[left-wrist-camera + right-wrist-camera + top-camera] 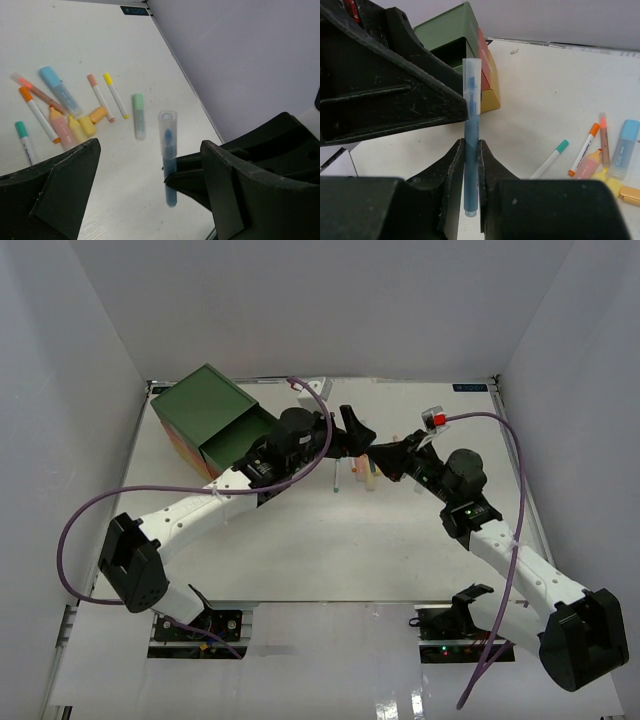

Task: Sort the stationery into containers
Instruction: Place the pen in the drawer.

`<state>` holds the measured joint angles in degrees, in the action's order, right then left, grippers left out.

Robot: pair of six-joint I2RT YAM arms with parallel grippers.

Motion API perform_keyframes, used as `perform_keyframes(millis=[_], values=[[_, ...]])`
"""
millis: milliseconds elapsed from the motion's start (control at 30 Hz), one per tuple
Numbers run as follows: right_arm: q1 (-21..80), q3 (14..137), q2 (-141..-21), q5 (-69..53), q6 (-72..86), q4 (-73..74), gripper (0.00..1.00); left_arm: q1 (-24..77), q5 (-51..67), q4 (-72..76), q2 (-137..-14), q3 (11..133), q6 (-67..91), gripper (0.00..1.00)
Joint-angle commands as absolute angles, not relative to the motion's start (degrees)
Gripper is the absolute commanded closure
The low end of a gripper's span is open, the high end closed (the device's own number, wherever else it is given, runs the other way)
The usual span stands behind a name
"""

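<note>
My left gripper grabs the blue pen [168, 165] by its clear cap [168, 125] next, since this leaves the pen's blue body free to enter the open drawer.
My right gripper [471, 167] is shut on a blue pen [471, 125] with a clear cap, held upright above the table. In the left wrist view the same pen [168, 165] stands between the wide-open jaws of my left gripper [150, 175], touching neither. From above, the left gripper [357, 430] and right gripper [380, 453] meet at mid-table. The other pens and markers [65, 110] lie in a loose pile [365, 476] on the table. The chest [205, 415] stands at the back left, its green top drawer [237, 445] pulled open.
White walls close in the table on the left, back and right. The right wall [240, 60] stands well away from the pile. The chest's orange-red and yellow layers [487, 75] show shut. A purple cable [300, 470] loops over each arm.
</note>
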<state>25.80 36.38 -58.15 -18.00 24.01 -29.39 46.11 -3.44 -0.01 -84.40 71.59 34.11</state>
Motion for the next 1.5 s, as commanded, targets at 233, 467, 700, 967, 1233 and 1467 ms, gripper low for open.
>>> perform_keyframes(millis=[233, 467, 700, 967, 1233, 1467], values=[[25.8, 33.7, -56.2, -19.9, 26.8, -35.6, 0.85, 49.6, -6.3, 5.8, -86.6, 74.7, 35.1, 0.32], [25.8, 33.2, -55.5, -19.5, 27.2, -36.0, 0.83, 50.0, -7.0, 5.8, -87.0, 74.0, 35.0, 0.56], [25.8, 33.1, -55.9, -19.7, 27.7, -36.5, 0.83, 50.0, -6.4, 5.3, -88.1, 74.0, 35.1, 0.55], [25.8, 32.2, -56.2, -19.8, 28.7, -37.6, 0.70, 50.0, -8.2, 4.7, -87.5, 73.8, 32.5, 0.79], [25.9, 32.8, -56.2, -20.0, 26.5, -34.4, 0.32, 50.0, -15.2, 0.5, -83.5, 75.6, 20.3, 0.89], [25.8, 33.1, -53.7, -17.2, 18.7, -23.8, 0.10, 47.8, -27.4, -14.9, -79.6, 84.3, -4.5, 0.87]])
